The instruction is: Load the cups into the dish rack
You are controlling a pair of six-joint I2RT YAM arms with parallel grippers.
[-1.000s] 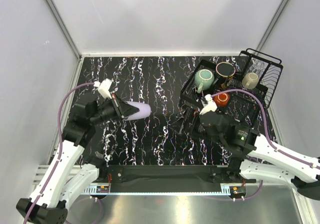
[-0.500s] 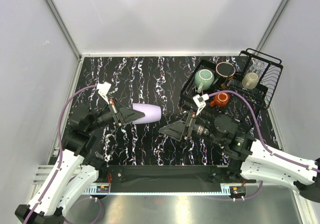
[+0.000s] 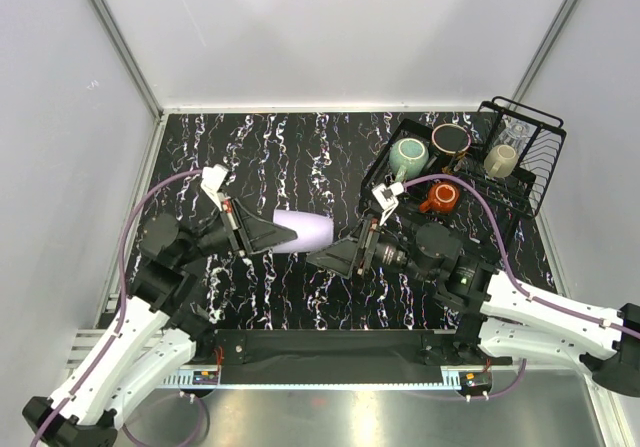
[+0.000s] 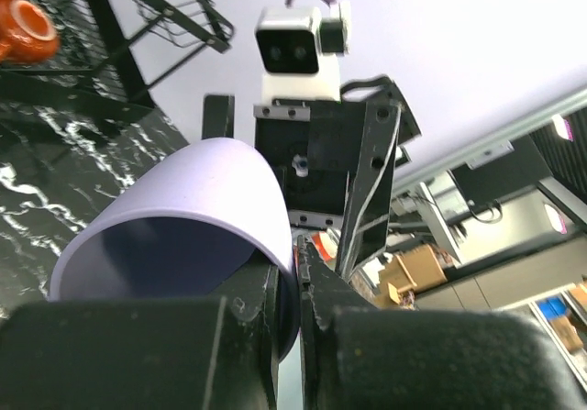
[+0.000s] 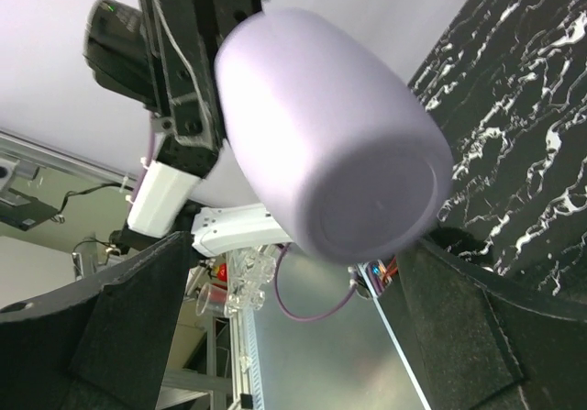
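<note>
Next, my right gripper grabs the lavender tumbler by its base end (image 3: 324, 232). This leaves its opening free, to load it with the opening down into the rack (image 3: 535, 162).
My left gripper (image 3: 262, 235) is shut on the rim of the lavender tumbler (image 3: 305, 232) and holds it sideways above the table, base pointing right. In the left wrist view the tumbler (image 4: 197, 204) fills the middle with one finger inside its mouth. My right gripper (image 3: 325, 260) is open and faces the tumbler's base (image 5: 367, 204), with its fingers on either side and not touching. The black wire dish rack (image 3: 535, 162) at the far right holds the teal-green mug (image 3: 408, 154), the dark red-inside mug (image 3: 451, 140), the beige mug (image 3: 500, 160), the small orange mug (image 3: 441, 198) and the clear glass (image 3: 517, 128).
The black marbled table (image 3: 280, 157) has white walls on three sides. A metal rail (image 3: 330, 352) runs along the near edge between the arm bases.
My left gripper has carried the tumbler to the right. My right gripper has swung left from the rack and now faces the tumbler's base, open.
</note>
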